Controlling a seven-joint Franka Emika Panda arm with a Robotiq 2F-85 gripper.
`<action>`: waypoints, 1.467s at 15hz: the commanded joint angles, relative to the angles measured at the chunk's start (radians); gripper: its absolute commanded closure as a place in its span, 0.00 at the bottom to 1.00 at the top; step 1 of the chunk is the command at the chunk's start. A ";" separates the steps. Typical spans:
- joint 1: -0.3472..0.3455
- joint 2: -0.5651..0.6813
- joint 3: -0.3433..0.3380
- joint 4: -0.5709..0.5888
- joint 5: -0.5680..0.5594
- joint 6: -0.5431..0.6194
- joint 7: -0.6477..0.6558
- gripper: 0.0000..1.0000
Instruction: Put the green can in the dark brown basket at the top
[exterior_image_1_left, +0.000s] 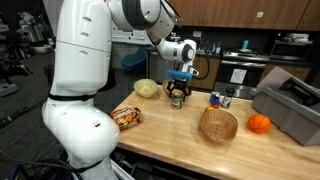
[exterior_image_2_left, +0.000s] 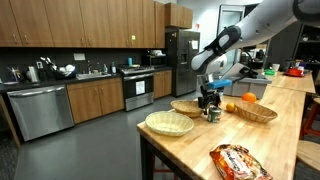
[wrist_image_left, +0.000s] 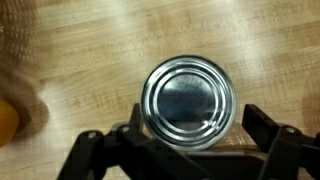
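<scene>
The robot's gripper needs to close on the green can now, as its fingers reach below the can's silvery top, on either side of its upper side.
The green can stands upright on the wooden table, and the wrist view shows its silvery top from straight above. It also shows under the fingers in both exterior views. My gripper is open and straddles the can, with a strip of table visible between the can and one finger. The dark brown basket lies just beside the gripper at the table's edge. In an exterior view the gripper hides that basket.
A larger tan wicker basket and an orange sit near it. There are also a pale yellowish bowl, a snack bag, a small blue-and-red item and a grey bin.
</scene>
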 joint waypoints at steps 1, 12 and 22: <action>-0.001 0.001 0.001 0.003 0.000 -0.002 0.000 0.26; 0.002 -0.006 -0.001 0.008 -0.010 -0.024 0.009 0.54; -0.016 -0.059 -0.011 0.005 -0.005 -0.062 -0.018 0.54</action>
